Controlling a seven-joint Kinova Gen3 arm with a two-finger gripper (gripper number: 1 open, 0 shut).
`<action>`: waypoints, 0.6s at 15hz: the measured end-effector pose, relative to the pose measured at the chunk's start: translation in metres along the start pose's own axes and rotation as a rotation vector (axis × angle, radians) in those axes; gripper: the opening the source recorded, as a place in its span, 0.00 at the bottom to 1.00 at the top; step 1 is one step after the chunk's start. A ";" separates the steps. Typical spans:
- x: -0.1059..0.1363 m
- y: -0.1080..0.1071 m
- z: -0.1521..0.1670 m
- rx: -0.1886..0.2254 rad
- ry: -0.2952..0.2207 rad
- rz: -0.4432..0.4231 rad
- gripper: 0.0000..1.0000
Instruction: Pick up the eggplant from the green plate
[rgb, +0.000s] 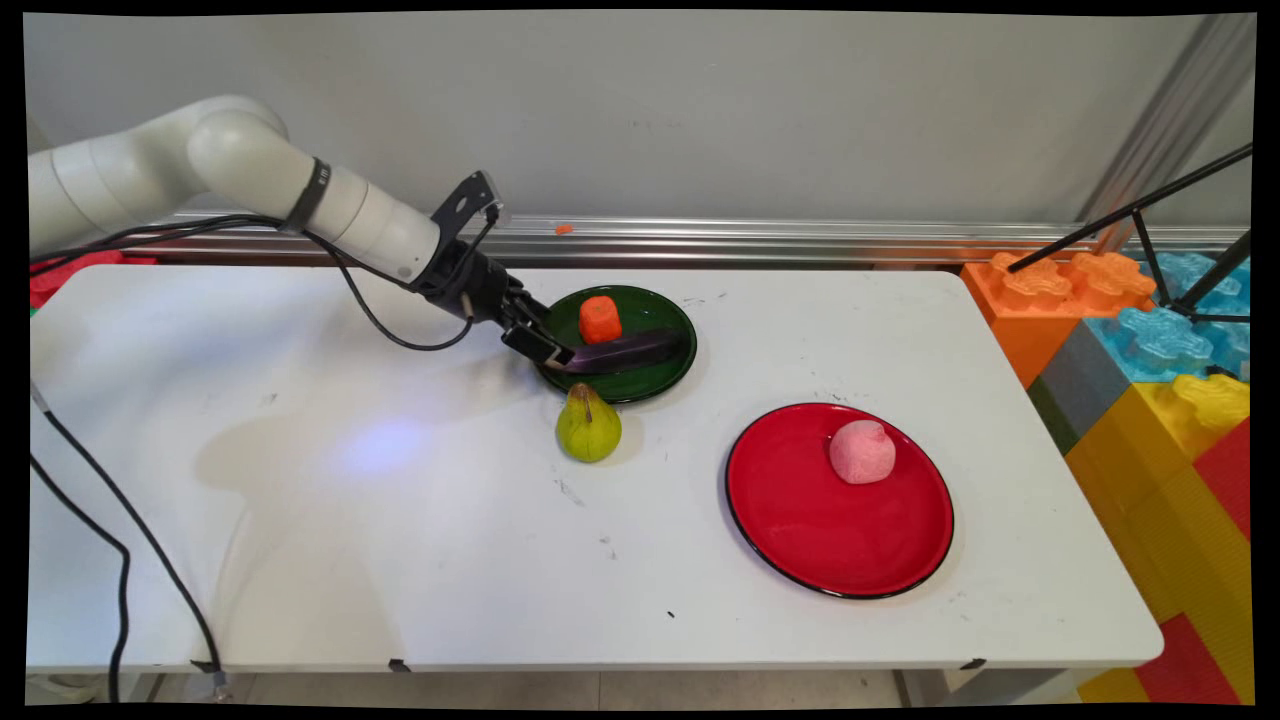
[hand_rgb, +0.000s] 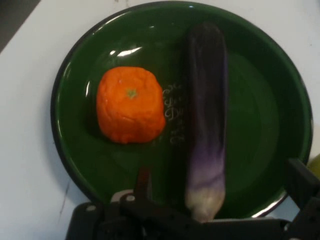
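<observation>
My gripper grabs the dark purple eggplant by its pale stem end (rgb: 571, 362) next, to lift the eggplant out of the green plate (rgb: 660, 375).
A dark purple eggplant (rgb: 630, 351) (hand_rgb: 206, 125) lies on a green plate (rgb: 660, 375) (hand_rgb: 260, 115), beside an orange fruit (rgb: 600, 319) (hand_rgb: 131, 105). My gripper (rgb: 548, 350) (hand_rgb: 220, 176) is low over the plate's left rim, at the eggplant's pale stem end. It is open, and in the hand view its fingers (hand_rgb: 143, 181) stand well apart on either side of that end without touching it. A green pear (rgb: 588, 426) stands on the table just in front of the plate.
A red plate (rgb: 800, 530) with a pink fruit (rgb: 862, 451) on it sits to the right. Big coloured blocks (rgb: 1150, 380) and a black tripod (rgb: 1160, 240) stand past the table's right end. Black cables (rgb: 120, 540) hang at the left.
</observation>
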 end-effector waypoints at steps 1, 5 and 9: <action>-0.001 -0.001 0.002 -0.001 -0.002 -0.001 1.00; -0.004 -0.006 0.009 -0.002 -0.010 0.000 1.00; -0.006 -0.009 0.015 -0.006 -0.017 0.013 1.00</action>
